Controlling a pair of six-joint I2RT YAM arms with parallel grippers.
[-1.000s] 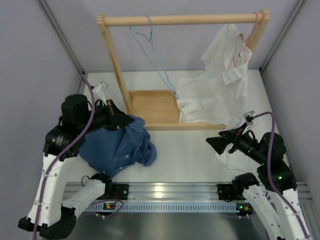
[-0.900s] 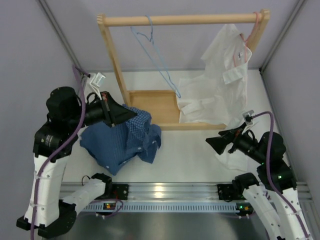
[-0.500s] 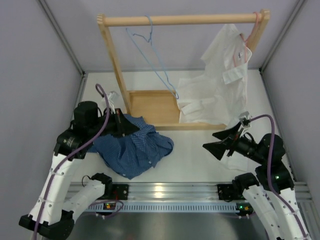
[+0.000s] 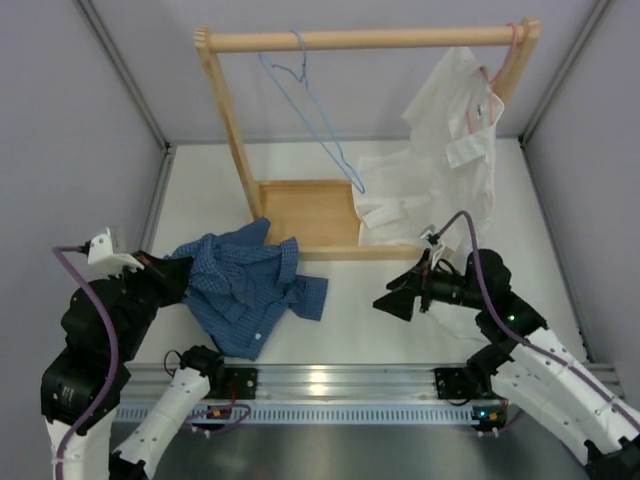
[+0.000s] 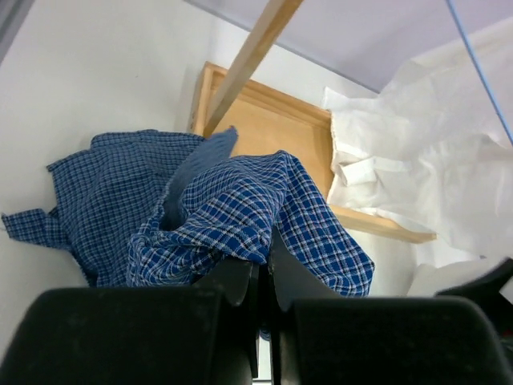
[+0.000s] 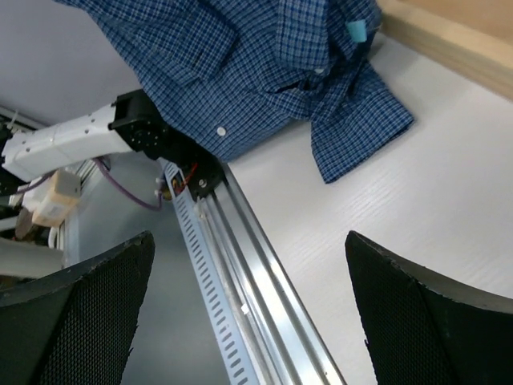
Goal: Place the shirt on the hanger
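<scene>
The blue checked shirt needs to be spread for the hanger, so my right gripper should grab a fold across from my left gripper next.
The blue checked shirt lies crumpled on the white table in front of the wooden rack's left post. My left gripper is at its left edge, shut on a fold of the shirt, with its fingertips pressed together under the cloth. The light-blue wire hanger hangs by its hook from the rack's rod, empty; one of its wires shows in the left wrist view. My right gripper is open and empty, right of the shirt and pointing at it.
The wooden rack stands at the back with its rod overhead. A white shirt hangs on a pink hanger at the right and drapes onto the table. A metal rail runs along the near edge.
My left arm has drawn back to the near left with the shirt, which now lies more spread out. My right gripper has moved left toward the shirt.
</scene>
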